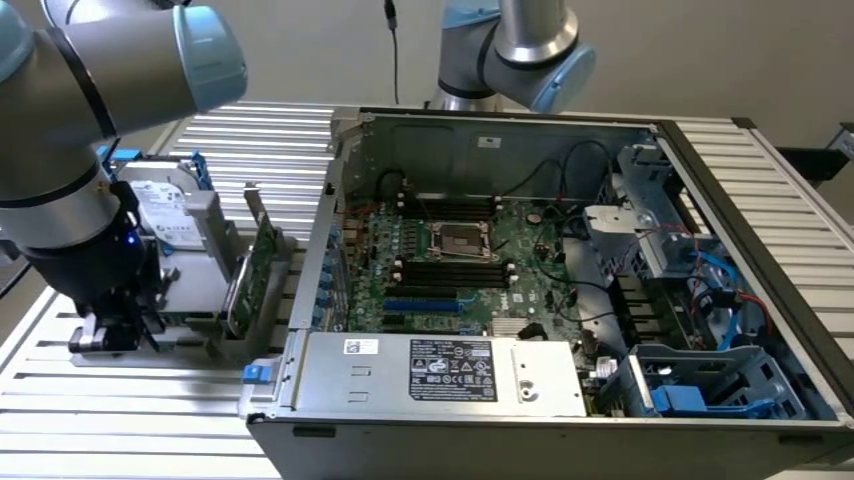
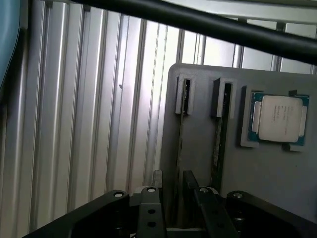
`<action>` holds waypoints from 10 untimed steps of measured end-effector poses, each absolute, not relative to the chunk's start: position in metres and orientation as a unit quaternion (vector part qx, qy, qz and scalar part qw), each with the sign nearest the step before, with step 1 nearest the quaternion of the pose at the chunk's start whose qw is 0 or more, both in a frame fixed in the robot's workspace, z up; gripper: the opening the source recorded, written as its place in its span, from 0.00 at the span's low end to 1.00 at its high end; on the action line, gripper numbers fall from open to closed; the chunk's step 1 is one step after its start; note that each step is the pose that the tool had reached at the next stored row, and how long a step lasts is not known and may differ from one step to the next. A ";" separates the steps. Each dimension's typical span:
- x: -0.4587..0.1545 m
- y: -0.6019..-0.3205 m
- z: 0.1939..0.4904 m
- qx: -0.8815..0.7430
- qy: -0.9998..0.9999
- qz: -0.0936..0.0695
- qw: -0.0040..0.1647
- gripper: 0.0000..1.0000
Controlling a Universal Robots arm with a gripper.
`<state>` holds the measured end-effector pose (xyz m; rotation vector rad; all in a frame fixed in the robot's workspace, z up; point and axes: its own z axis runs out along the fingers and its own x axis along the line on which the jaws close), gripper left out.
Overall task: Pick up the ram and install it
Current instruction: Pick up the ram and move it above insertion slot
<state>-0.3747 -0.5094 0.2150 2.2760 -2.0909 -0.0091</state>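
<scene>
A grey holder block wraps the ram's end. My gripper will next grab the ram by its bare middle part (image 2: 176, 183), because fingers fit there.
Two ram sticks stand on edge in slots of a grey holder tray (image 2: 198, 163): one ram stick (image 2: 180, 144) runs in line with the gap between my fingers, the other ram stick (image 2: 219, 141) lies beside it. My gripper (image 2: 176, 210) hangs just above the tray's edge, open, its black fingers (image 2: 148, 208) on either side of the first stick's end and not touching it. In the exterior view my gripper (image 1: 114, 335) is low at the left, outside the open computer case (image 1: 747, 300). The black motherboard slots (image 1: 454, 272) lie inside the case.
A silver processor chip (image 2: 280, 119) sits in a recess of the tray beside the sticks. A taller green expansion card (image 1: 254, 275) stands in a grey bracket between my arm and the case. A hard drive (image 1: 167, 210) stands behind my arm. A black cable (image 2: 198, 22) crosses overhead.
</scene>
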 end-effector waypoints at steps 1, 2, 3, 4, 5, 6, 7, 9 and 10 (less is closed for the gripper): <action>-0.375 -0.509 0.214 0.735 -0.677 -0.003 0.026 0.31; -0.375 -0.509 0.212 0.735 -0.678 -0.003 0.026 0.31; -0.376 -0.508 0.212 0.734 -0.679 -0.003 0.026 0.31; -0.376 -0.508 0.211 0.732 -0.680 -0.003 0.026 0.31; -0.377 -0.508 0.210 0.731 -0.682 -0.003 0.026 0.31; -0.378 -0.508 0.210 0.730 -0.683 -0.003 0.026 0.31; -0.378 -0.507 0.209 0.729 -0.684 -0.004 0.026 0.31; -0.380 -0.507 0.208 0.728 -0.686 -0.004 0.026 0.31; -0.381 -0.507 0.208 0.727 -0.686 -0.004 0.026 0.31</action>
